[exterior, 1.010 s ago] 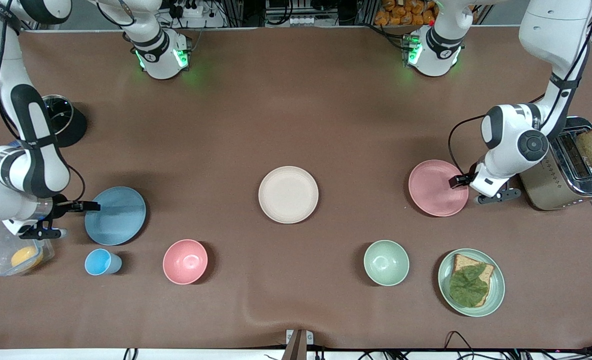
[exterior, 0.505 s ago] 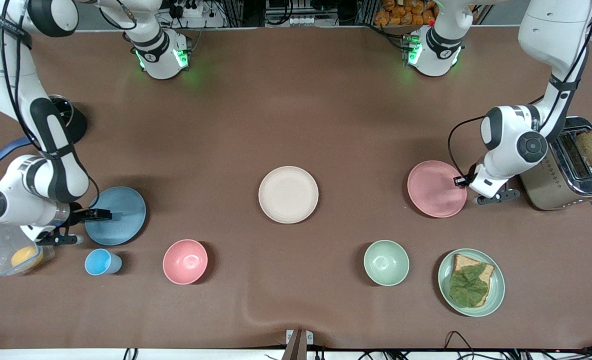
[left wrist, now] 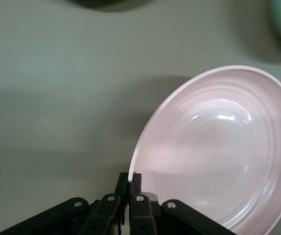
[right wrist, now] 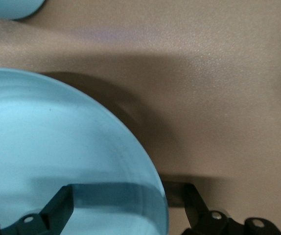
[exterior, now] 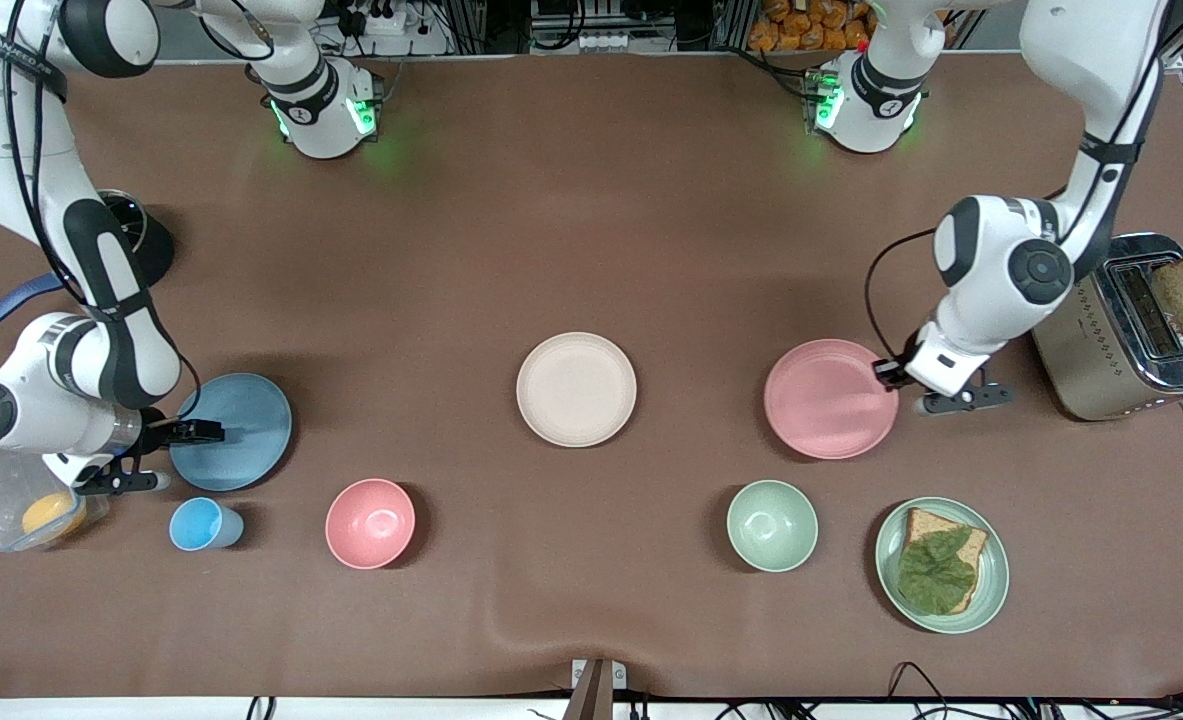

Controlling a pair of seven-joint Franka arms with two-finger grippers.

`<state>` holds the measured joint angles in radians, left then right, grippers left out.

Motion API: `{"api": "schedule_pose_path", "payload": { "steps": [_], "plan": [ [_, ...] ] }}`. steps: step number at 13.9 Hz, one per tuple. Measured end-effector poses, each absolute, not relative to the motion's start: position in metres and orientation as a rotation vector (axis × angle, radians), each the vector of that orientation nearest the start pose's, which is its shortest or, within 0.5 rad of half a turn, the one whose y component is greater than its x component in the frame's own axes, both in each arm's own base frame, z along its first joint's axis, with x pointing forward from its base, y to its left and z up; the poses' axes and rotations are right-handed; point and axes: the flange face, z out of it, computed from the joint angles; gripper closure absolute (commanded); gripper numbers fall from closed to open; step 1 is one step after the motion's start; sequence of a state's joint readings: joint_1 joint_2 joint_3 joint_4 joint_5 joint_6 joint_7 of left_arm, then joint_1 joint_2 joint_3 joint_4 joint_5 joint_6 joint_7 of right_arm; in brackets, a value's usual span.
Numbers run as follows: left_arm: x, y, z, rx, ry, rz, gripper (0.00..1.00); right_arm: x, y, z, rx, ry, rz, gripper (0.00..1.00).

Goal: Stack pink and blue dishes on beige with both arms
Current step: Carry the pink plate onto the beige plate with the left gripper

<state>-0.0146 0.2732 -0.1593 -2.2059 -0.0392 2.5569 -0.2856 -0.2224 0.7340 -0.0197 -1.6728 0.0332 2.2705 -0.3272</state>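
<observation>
The right gripper grabs the blue plate by its rim (right wrist: 161,192) next, to stack the blue plate on the beige plate.
My left gripper (exterior: 886,372) is shut on the rim of the pink plate (exterior: 829,398), which hangs tilted just above the table toward the left arm's end. The left wrist view shows the fingertips (left wrist: 129,177) pinching the pink plate (left wrist: 214,152) at its edge, with a shadow under it. The beige plate (exterior: 576,389) lies flat at the table's middle. The light blue plate (exterior: 236,430) rests toward the right arm's end. My right gripper (exterior: 196,432) stands open across its rim (right wrist: 127,191), one finger over the blue plate (right wrist: 57,147) and one outside it.
A pink bowl (exterior: 370,523) and a blue cup (exterior: 196,524) stand nearer the camera than the blue plate. A green bowl (exterior: 772,525) and a green plate with bread (exterior: 941,565) sit nearer than the pink plate. A toaster (exterior: 1131,330) and a clear box (exterior: 11,495) stand at the ends.
The left gripper has lifted the pink plate and carried it toward the beige plate. The right gripper has come down and moved a little further over the blue plate's rim.
</observation>
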Motion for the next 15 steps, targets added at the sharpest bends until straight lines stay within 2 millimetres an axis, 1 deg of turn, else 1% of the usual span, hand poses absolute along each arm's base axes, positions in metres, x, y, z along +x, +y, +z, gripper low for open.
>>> {"api": "schedule_pose_path", "payload": {
  "steps": [1, 4, 7, 9, 12, 14, 15],
  "plan": [
    [0.552, -0.122, 0.273, -3.233, -0.265, -0.105, 1.0, 0.646, -0.158, 0.166, -3.087, -0.102, 0.194, 1.0],
    [0.539, -0.211, 0.291, -3.283, -0.376, -0.104, 1.0, 0.65, -0.16, 0.171, -3.09, -0.115, 0.18, 1.0],
    [0.526, -0.282, 0.298, -3.308, -0.474, -0.086, 1.0, 0.65, -0.163, 0.172, -3.09, -0.141, 0.176, 1.0],
    [0.514, -0.318, 0.293, -3.311, -0.53, -0.047, 1.0, 0.649, -0.162, 0.172, -3.085, -0.15, 0.187, 1.0],
    [0.49, -0.365, 0.276, -3.303, -0.569, 0.029, 1.0, 0.651, -0.152, 0.173, -3.069, -0.169, 0.227, 1.0],
    [0.486, -0.384, 0.271, -3.308, -0.581, 0.049, 1.0, 0.656, -0.148, 0.185, -3.055, -0.181, 0.264, 1.0],
    [0.488, -0.389, 0.268, -3.312, -0.582, 0.057, 1.0, 0.659, -0.147, 0.193, -3.048, -0.185, 0.281, 1.0]
  ]
}}
